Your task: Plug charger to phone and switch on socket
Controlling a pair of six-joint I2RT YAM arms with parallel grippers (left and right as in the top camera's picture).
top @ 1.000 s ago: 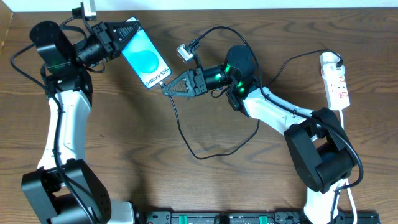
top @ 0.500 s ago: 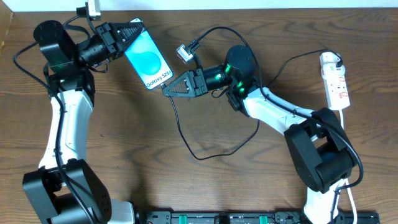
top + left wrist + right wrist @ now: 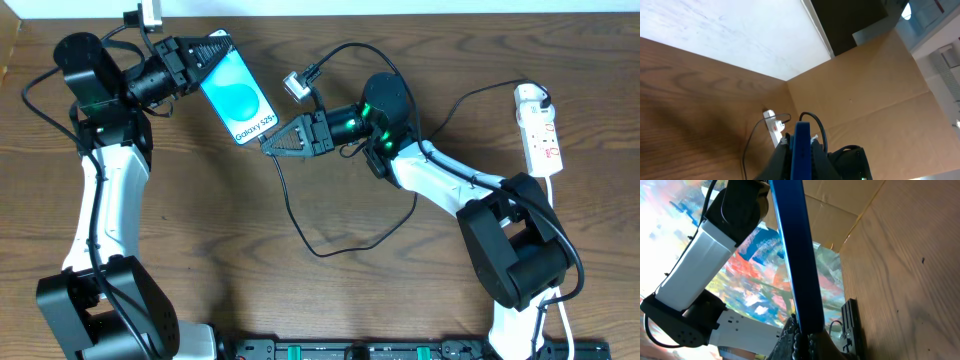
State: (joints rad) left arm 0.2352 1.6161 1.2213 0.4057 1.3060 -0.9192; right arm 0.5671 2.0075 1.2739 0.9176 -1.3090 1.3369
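The phone's lower end sits flush against the fingertips around the charger's connector, so it is now time for my right gripper to release the connector.
The phone, blue screen up, hangs tilted above the table at the back left. My left gripper is shut on its top end; the left wrist view shows the blue phone edge between the fingers. My right gripper is shut on the charger's connector tip, right at the phone's lower end; the tip itself is hidden. The charger's black cable drops from there and loops over the table. At the far right lies the white socket, with a black lead running from its top end.
Wooden tabletop all around. A brown cardboard wall stands behind the table's right side. The socket shows small in the left wrist view. A black rail runs along the front edge.
A second ago the left gripper and phone shifted slightly right. Nothing has visibly moved in the last half second.
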